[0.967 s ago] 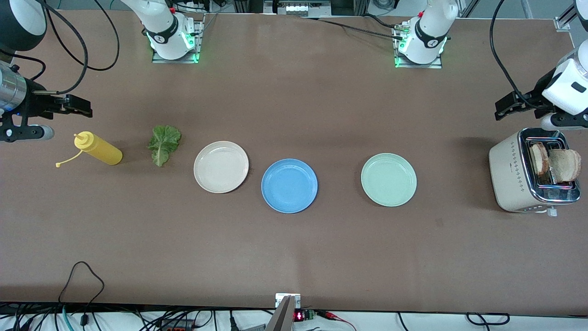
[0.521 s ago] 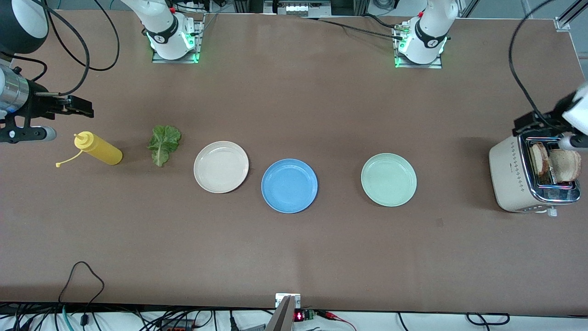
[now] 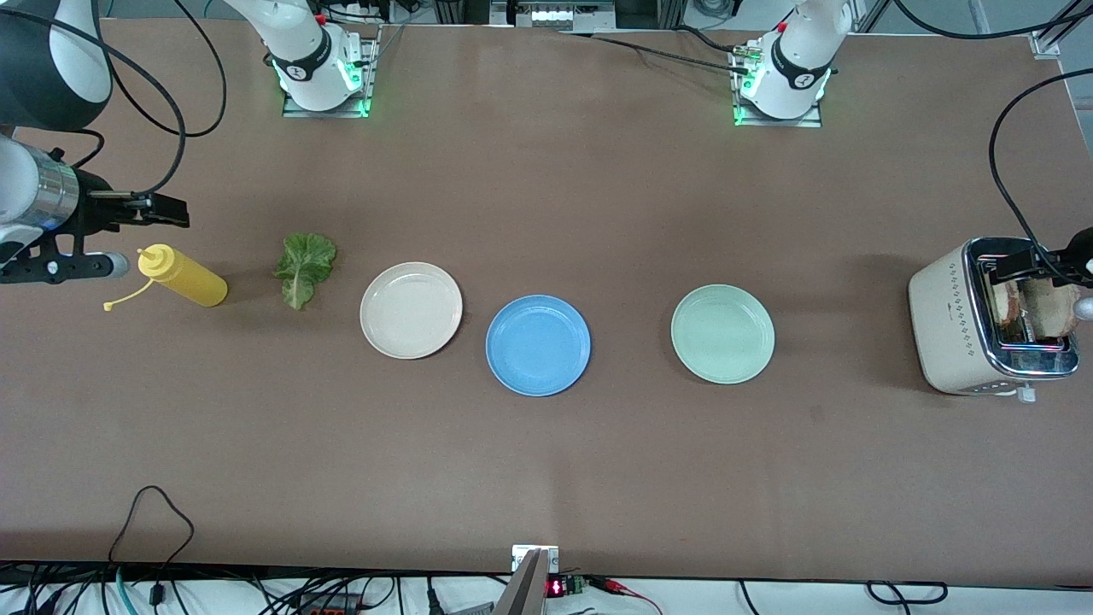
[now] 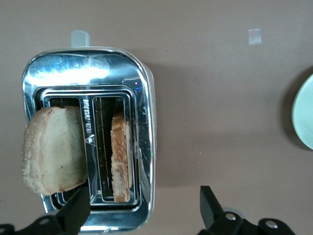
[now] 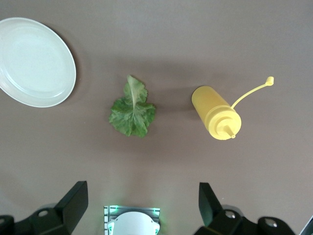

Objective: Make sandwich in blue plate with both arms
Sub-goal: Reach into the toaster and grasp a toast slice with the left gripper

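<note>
My left gripper grabs the toast slice by its crust edge (image 3: 1006, 303) next, to lay bread on the blue plate (image 3: 538, 344).
The blue plate (image 3: 538, 344) lies bare mid-table. The sandwich's parts lie apart: two toast slices stand in the cream toaster (image 3: 952, 320) at the left arm's end, one leaning out (image 4: 54, 149), one upright in its slot (image 4: 121, 164). A green lettuce leaf (image 3: 305, 267) (image 5: 132, 110) lies on the table toward the right arm's end. My left gripper (image 3: 1025, 263) (image 4: 143, 205) hangs open over the toaster, nothing between its fingers. My right gripper (image 3: 166, 212) (image 5: 142, 200) is open and empty in the air beside the yellow bottle.
A yellow squeeze bottle (image 3: 184, 276) (image 5: 217, 115) stands upright beside the lettuce. A cream plate (image 3: 411, 309) (image 5: 34, 61) and a pale green plate (image 3: 722, 334) flank the blue one. Cables hang near both table ends.
The left gripper has come down over the toaster's slots. The right gripper has shifted slightly toward the yellow bottle. Nothing on the table has moved.
</note>
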You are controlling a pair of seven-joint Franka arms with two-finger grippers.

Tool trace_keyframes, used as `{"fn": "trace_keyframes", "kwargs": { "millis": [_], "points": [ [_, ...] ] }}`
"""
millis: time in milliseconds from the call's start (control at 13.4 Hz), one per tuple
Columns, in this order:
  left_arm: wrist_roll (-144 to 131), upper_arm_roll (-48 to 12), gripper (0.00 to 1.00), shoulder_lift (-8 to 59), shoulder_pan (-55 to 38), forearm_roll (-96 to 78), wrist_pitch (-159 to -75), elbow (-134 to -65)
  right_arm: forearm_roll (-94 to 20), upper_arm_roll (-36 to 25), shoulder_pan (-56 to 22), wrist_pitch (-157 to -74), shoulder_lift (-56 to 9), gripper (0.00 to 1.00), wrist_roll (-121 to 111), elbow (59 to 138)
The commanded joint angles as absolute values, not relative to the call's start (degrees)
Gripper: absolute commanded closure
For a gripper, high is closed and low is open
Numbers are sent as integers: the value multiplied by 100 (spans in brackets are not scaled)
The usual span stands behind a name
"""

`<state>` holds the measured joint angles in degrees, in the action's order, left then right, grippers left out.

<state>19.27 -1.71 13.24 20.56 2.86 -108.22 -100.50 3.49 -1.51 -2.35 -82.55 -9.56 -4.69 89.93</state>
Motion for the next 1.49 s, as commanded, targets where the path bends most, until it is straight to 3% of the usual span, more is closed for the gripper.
{"fn": "trace_keyframes", "kwargs": {
  "millis": [0,595,744,893,1042,1265,1414],
  "points": [
    [2118,-220,6,1573,2136,588,-10977,-9905,308,-114,-237,-8060,-958,0,-413,8930],
    [2127,-220,25,2030,2294,589,-11171,-9923,308,-114,-290,-8016,-967,0,-396,8938],
    [2118,-228,43,2039,2355,589,-11153,-9958,308,-114,-308,-8016,-967,0,-396,8938],
    [2127,-228,74,2039,2390,589,-11118,-9967,308,-114,-308,-8024,-967,0,-396,8930],
    [2336,-229,99,2039,2469,589,-11109,-9975,308,-114,-299,-8016,-967,0,-396,8938],
    [2619,-229,99,1995,2602,589,-11022,-9906,308,-114,-299,-8024,-967,0,-396,8973],
    [2593,-316,100,1812,2584,554,-10402,-9504,308,-114,-299,-8016,-967,0,-396,8982]
  ]
}}
